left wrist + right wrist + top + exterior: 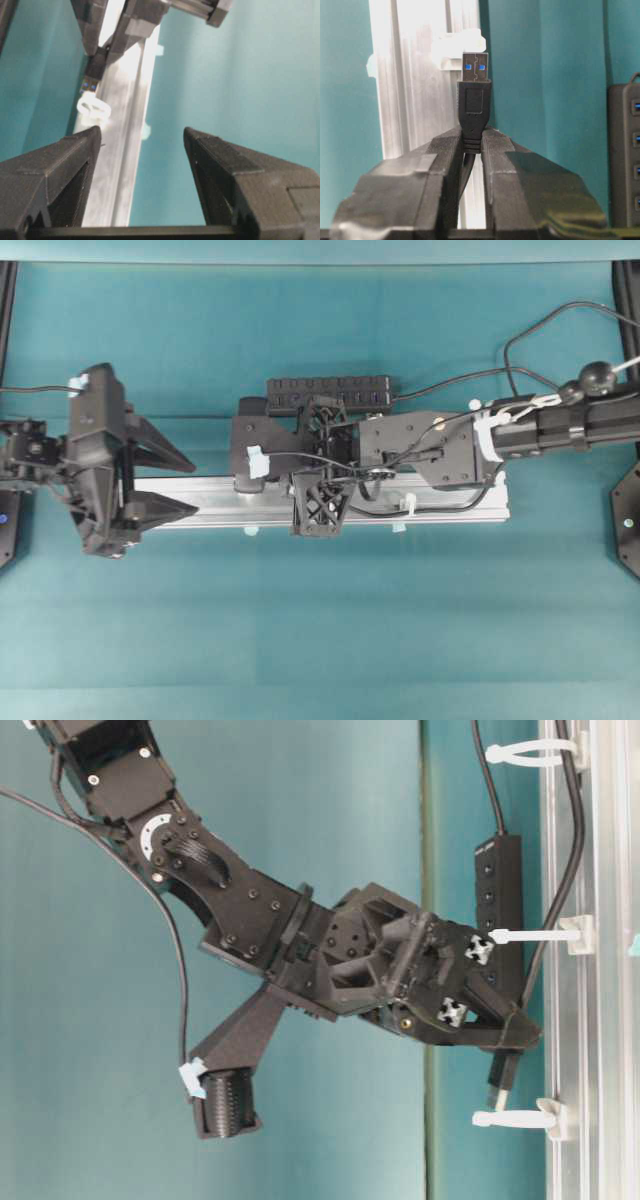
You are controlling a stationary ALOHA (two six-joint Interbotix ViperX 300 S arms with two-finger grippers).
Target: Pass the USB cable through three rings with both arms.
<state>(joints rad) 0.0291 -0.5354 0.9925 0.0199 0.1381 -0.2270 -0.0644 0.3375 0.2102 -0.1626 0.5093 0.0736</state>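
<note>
My right gripper's fingers cover the plug's black boot just behind the white ring (pixel 92 107). So my left gripper will next grab the plug by its bare metal tip.
My right gripper (pixel 473 136) is shut on the USB cable's plug (pixel 474 95), gripping its black boot. The metal tip points at a white ring (pixel 460 47) just ahead of it. In the table-level view the plug (pixel 500 1080) hangs just short of the last ring (pixel 515 1119). The other two rings (pixel 530 755) (pixel 540 935) stand further along the silver rail (pixel 600 960). The black cable (pixel 450 508) trails along the rail. My left gripper (pixel 141 131) is open and empty at the rail's left end, facing the ring (pixel 92 107) and the plug (pixel 90 86) behind it.
A black multi-port hub (pixel 328 391) lies behind the rail, with its cord running to the right. It also shows at the right edge of the right wrist view (pixel 625 155). The rail (pixel 200 502) lies on a teal cloth.
</note>
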